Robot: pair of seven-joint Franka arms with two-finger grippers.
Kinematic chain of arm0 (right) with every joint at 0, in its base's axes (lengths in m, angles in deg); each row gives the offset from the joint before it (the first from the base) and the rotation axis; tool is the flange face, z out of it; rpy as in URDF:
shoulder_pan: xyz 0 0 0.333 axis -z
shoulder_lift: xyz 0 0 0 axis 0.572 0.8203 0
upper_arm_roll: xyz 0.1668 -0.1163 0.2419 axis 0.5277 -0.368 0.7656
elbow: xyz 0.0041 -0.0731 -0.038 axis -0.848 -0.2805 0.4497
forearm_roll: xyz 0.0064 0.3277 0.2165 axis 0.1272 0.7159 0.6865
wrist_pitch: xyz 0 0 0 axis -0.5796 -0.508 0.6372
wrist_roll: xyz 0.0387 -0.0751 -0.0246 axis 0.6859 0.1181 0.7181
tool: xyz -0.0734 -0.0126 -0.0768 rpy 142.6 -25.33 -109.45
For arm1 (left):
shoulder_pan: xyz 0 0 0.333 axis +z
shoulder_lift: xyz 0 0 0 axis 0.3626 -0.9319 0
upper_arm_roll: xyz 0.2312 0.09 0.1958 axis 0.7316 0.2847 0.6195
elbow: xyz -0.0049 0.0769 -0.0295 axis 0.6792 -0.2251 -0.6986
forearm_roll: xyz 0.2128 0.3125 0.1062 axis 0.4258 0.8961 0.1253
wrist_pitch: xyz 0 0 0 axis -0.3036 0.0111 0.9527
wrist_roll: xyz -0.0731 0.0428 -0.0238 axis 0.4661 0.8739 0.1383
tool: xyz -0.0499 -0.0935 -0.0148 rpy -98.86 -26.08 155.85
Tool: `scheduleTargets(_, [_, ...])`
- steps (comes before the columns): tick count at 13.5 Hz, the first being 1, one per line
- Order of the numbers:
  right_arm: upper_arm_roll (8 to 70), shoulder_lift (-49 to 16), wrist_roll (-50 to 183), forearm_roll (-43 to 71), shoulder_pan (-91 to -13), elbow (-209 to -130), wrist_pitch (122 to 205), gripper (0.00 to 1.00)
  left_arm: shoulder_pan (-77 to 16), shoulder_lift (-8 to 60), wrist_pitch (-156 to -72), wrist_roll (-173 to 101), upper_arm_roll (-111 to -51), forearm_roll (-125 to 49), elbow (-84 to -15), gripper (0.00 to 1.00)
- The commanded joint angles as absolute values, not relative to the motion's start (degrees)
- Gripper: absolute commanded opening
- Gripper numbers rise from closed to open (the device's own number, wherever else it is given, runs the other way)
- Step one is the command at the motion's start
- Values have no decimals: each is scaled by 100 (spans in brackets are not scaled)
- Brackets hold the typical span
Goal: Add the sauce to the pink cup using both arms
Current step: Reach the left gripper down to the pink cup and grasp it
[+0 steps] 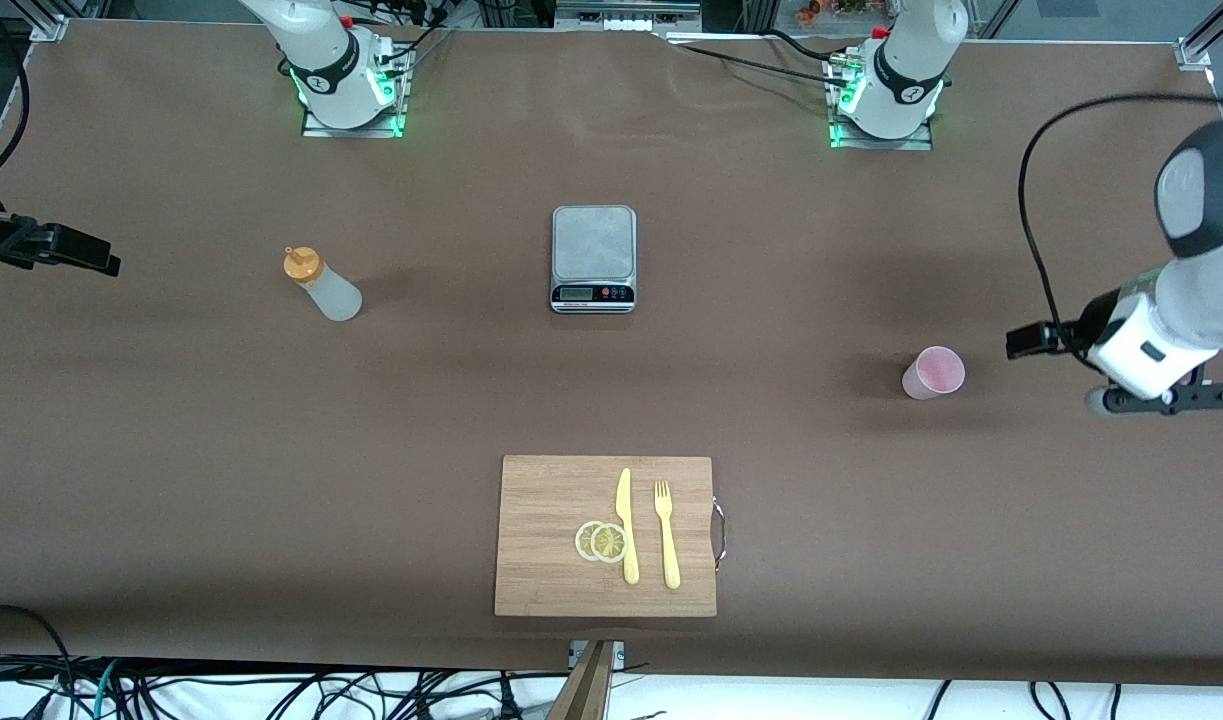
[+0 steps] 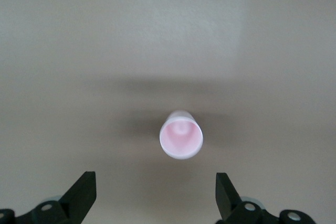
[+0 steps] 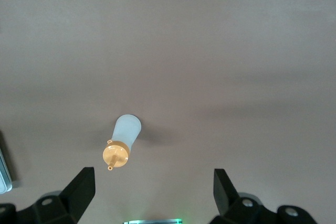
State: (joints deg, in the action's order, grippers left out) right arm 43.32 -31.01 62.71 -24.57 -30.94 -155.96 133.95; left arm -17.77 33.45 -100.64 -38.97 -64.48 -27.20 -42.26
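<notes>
I will next grab the pink cup by its rim (image 2: 165, 147) with my left gripper, so the pink cup's opening (image 2: 181, 137) stays free to take the sauce.
The sauce bottle (image 1: 321, 285), translucent white with an orange nozzle cap, stands upright toward the right arm's end of the table; the right wrist view shows the bottle (image 3: 122, 142) from above. My right gripper (image 3: 152, 182) hangs open and empty high above the table near it, mostly cut off at the front view's edge. The pink cup (image 1: 934, 372) stands upright and looks empty toward the left arm's end, and the left wrist view looks into the cup (image 2: 181, 135). My left gripper (image 1: 1161, 398) is open and empty, raised over the table beside the cup, at the left arm's end.
A grey kitchen scale (image 1: 593, 258) sits mid-table between the bottle and the cup. Nearer the front camera lies a wooden cutting board (image 1: 541, 520) with a yellow knife (image 1: 626, 525), a yellow fork (image 1: 667, 535) and two lemon slices (image 1: 601, 541).
</notes>
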Motion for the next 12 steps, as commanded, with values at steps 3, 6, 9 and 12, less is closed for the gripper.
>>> scheduleTargets(3, [4356,-2976,6226,-2379,-3067,-15498,13456,100,-1687,3362,-12027,-3957,-6489,-1974,-5862,100])
scheduleTargets(6, [4356,-2958,6261,-2388,-3041,-15506,13385,100,-1687,3336,-12619,-4027,-6506,-1980,-6497,100])
scheduleTargets(9, [4347,-2958,6331,-2388,-3041,-15506,13368,100,-1678,3168,-12751,-4045,-6524,-2016,-6673,100])
scheduleTargets(12, [4347,-2949,6331,-2405,-3041,-15506,13350,100,-1643,2993,-12769,-4429,-6524,-2558,-6674,100])
